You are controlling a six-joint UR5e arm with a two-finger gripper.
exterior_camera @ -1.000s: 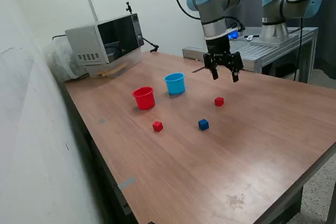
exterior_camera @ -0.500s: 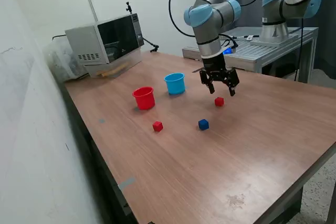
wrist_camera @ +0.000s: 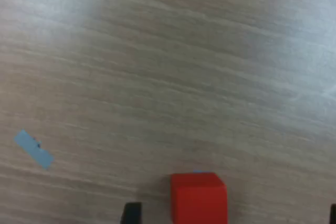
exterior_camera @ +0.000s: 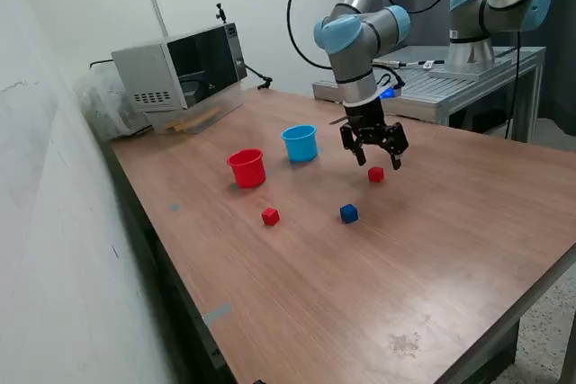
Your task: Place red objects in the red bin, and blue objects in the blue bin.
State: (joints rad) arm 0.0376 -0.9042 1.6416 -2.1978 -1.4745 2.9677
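Note:
Next, my gripper picks up the small red cube by its flat sides to sort red objects into the red bin (exterior_camera: pixel 247 168).
My gripper (exterior_camera: pixel 379 163) is open and empty, hanging just above a small red cube (exterior_camera: pixel 375 174) on the wooden table (exterior_camera: pixel 432 249). In the wrist view that red cube (wrist_camera: pixel 199 198) lies between my dark fingertips (wrist_camera: pixel 131 214), nearer to one finger than the other. A second red cube (exterior_camera: pixel 270 216) and one dark-blue cube (exterior_camera: pixel 349 213) lie nearer the table's front. The red cup (exterior_camera: pixel 247 168) and the light-blue cup (exterior_camera: pixel 300 143) stand upright side by side to the exterior view's left of my gripper. A second blue cube is not in view.
A microwave (exterior_camera: pixel 180 69) stands at the table's back left corner by the wall. The base of my robot arm (exterior_camera: pixel 495 6) stands on a metal bench (exterior_camera: pixel 459 83) behind. A strip of blue tape (wrist_camera: pixel 33 149) is stuck to the tabletop.
My gripper has come down and moved to the exterior view's left, from well above the table to just over the red cube. Its jaws have stayed open. Cubes and cups have not moved.

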